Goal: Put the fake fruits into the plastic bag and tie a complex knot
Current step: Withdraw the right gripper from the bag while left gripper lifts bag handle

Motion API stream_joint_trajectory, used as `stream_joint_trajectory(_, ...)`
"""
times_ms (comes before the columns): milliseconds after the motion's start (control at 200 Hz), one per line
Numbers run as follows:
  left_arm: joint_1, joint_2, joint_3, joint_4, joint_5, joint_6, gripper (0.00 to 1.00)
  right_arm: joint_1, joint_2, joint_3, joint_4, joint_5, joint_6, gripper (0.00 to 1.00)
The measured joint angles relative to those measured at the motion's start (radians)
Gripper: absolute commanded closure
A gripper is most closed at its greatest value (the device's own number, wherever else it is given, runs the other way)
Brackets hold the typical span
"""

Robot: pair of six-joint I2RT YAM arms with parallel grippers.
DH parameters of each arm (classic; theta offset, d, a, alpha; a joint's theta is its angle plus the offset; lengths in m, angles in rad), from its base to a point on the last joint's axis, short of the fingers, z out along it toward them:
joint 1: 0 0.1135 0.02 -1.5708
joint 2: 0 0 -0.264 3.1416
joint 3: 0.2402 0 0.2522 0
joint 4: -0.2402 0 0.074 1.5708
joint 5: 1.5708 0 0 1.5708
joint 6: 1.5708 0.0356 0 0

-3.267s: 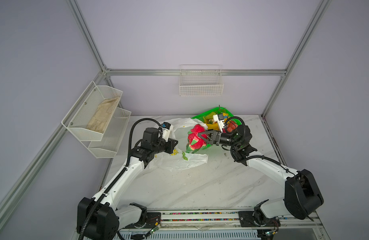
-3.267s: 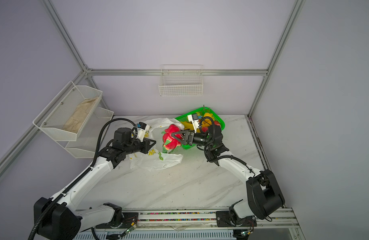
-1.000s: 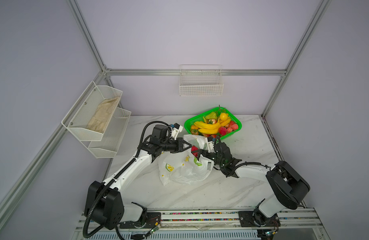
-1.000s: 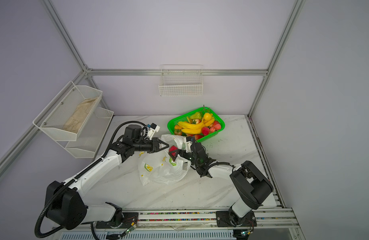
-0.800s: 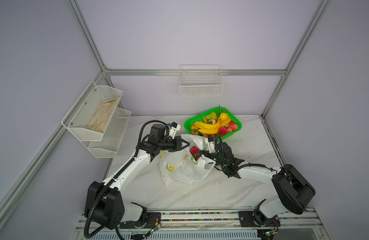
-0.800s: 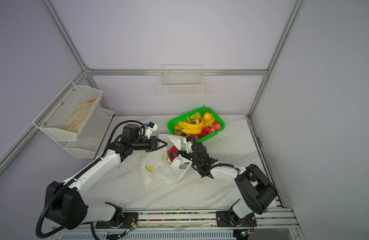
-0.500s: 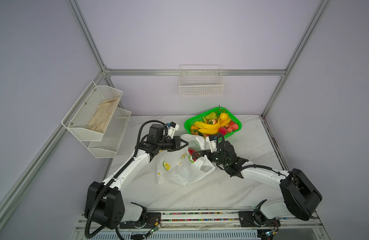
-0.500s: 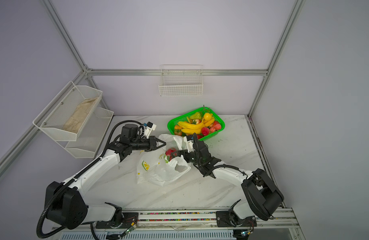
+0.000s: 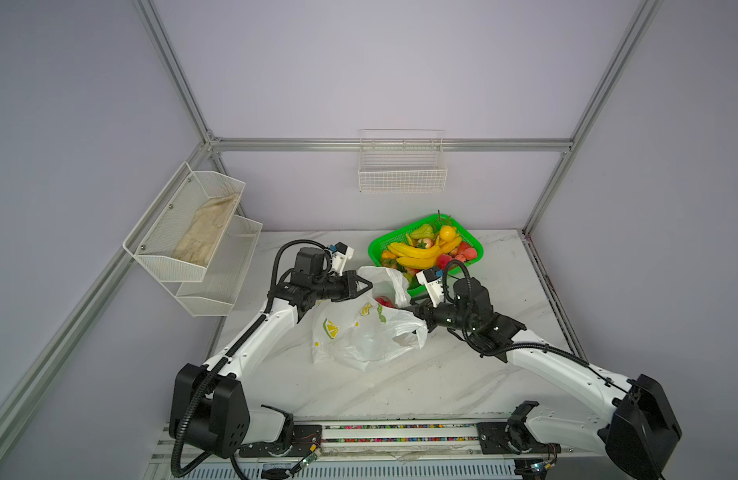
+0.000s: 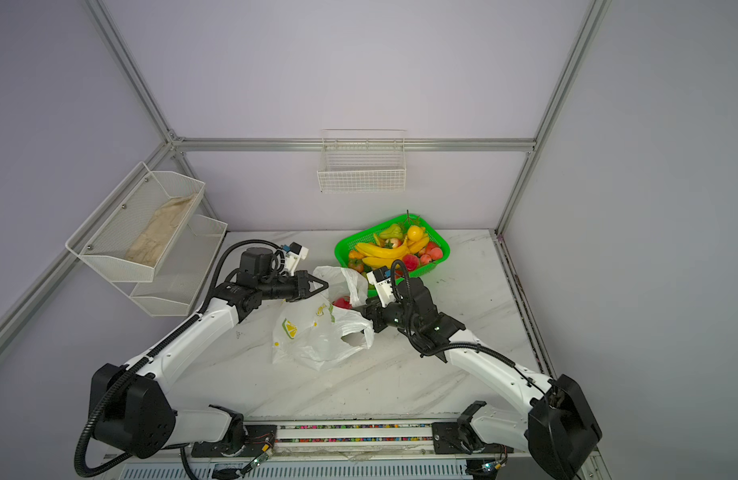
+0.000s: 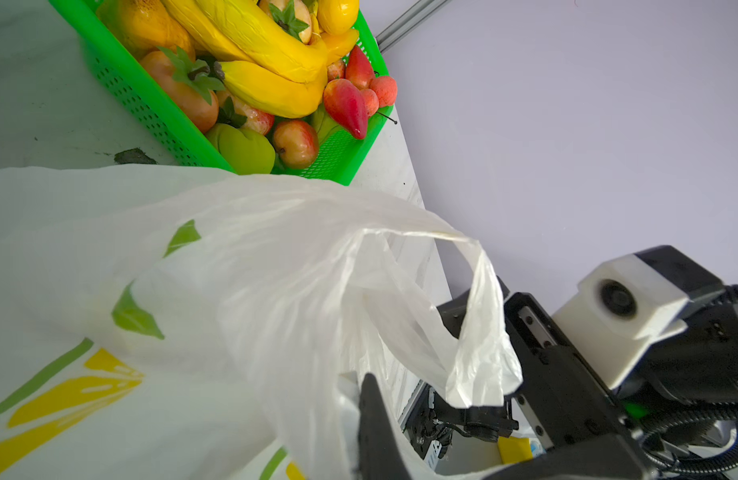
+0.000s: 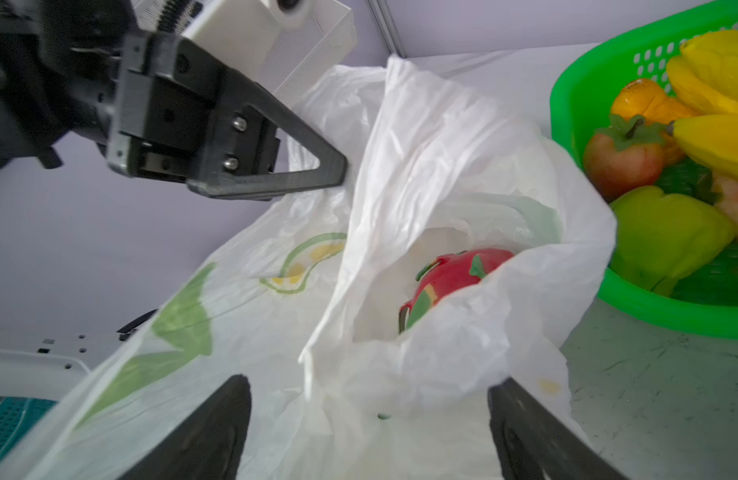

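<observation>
My right gripper next needs to grab the plastic bag by its near rim [image 9: 406, 313] [image 12: 433, 348], opposite my left gripper's hold. Then it can set the bag upright with the dragon fruit inside.
The plastic bag [image 9: 359, 332] [image 10: 317, 336] lies on the marble table with its mouth toward the green basket. My left gripper [image 9: 369, 286] [image 10: 326, 285] [image 12: 342, 170] [image 11: 361, 419] is shut on the bag's upper rim and holds it up. My right gripper [image 9: 417, 316] [image 10: 365, 316] [image 12: 367, 415] stands open at the mouth, its jaws wide either side of the near rim. A pink dragon fruit [image 12: 450, 274] [image 9: 383, 301] [image 10: 341, 302] lies inside the bag. Other fake fruits, among them yellow bananas [image 9: 417, 251] [image 10: 384, 251] [image 11: 267, 41], fill the basket.
The green mesh basket [image 9: 477, 245] [image 10: 342, 245] [image 11: 143, 95] [image 12: 567, 95] stands just behind the bag. Wire shelves with a beige cloth [image 9: 205, 232] hang on the left wall. An empty wire basket [image 9: 402, 174] hangs on the back wall.
My left gripper has drawn the bag's rim slightly left and back. The right arm has drawn back to the right, its gripper leaving the dragon fruit in the bag. The bag has shifted a little.
</observation>
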Motion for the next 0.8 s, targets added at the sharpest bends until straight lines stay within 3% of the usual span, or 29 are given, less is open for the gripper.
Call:
stream_joint_trajectory(360,0.009,-0.002,0.000,0.000,-0.008,0.000,1.00,-0.096,-0.153,-0.091,-0.111,-0.055,0.003,0.28)
stream_joint_trajectory(630,0.013,-0.004,0.000,0.000,-0.011,-0.001,1.00,-0.183,-0.134,-0.153,-0.133,0.037,0.051,0.28)
stream_joint_trajectory(800,0.013,-0.011,0.000,0.001,-0.015,-0.001,1.00,-0.212,-0.103,-0.193,-0.129,0.113,0.063,0.34)
